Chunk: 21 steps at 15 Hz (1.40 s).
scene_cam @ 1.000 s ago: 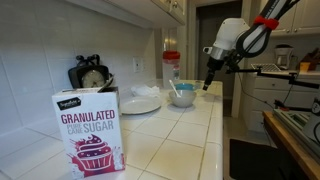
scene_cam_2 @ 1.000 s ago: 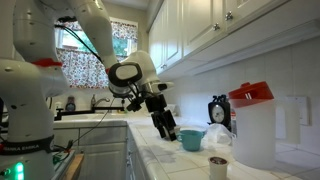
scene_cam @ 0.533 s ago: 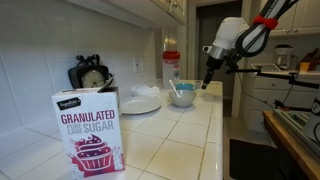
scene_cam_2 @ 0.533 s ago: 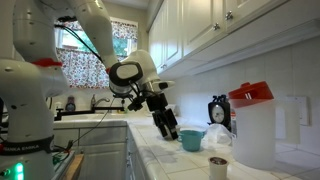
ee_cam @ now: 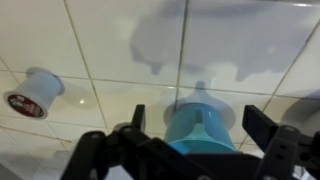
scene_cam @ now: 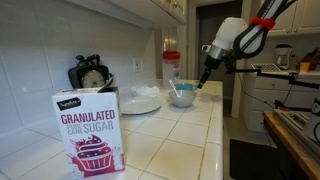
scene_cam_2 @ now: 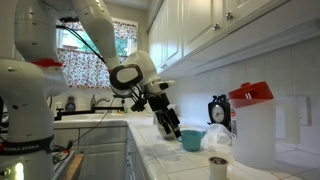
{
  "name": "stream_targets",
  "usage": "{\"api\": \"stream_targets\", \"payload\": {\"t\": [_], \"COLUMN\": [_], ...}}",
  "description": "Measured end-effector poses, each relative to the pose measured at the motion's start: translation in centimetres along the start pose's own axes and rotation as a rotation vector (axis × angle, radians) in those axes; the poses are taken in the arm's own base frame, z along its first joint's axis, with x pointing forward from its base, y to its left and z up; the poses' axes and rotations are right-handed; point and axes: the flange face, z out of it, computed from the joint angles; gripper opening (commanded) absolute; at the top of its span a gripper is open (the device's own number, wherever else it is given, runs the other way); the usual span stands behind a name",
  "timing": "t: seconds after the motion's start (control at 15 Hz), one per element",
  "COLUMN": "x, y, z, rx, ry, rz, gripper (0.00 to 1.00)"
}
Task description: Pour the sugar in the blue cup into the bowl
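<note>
My fingers stop short of the blue cup's rim in an exterior view, so my gripper needs to move about 3 cm outward, toward the cup's rim, before it closes on the rim of the blue cup.
The blue cup stands on the white tiled counter; it also shows in both exterior views. My gripper is open, with the cup showing between the fingers in the wrist view, but the fingers have not reached it yet. In both exterior views the gripper hangs tilted just beside the cup, near the counter edge. A pale white shape right behind the cup may be the bowl; I cannot tell for sure. It is partly in the wrist view, at the right edge.
A white plate, a clear container with a red top, a small coffee pod and a granulated sugar box stand on the counter. A wall lies behind, and the counter edge is close.
The gripper has moved a little closer to the blue cup. Nothing else has moved.
</note>
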Motion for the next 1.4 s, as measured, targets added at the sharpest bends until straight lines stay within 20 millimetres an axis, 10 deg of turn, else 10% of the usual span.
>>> {"api": "stream_targets", "payload": {"t": [0.53,0.93,1.4], "x": [-0.1,0.1,0.7], "y": [-0.6,0.8,0.4], "z": [1.2,1.0,0.7], "rx": [0.013,-0.003,-0.002], "ry": [0.033,0.048,0.082], "rz": [0.013,0.018,0.007], "gripper": [1.00,0.42,0.50]}}
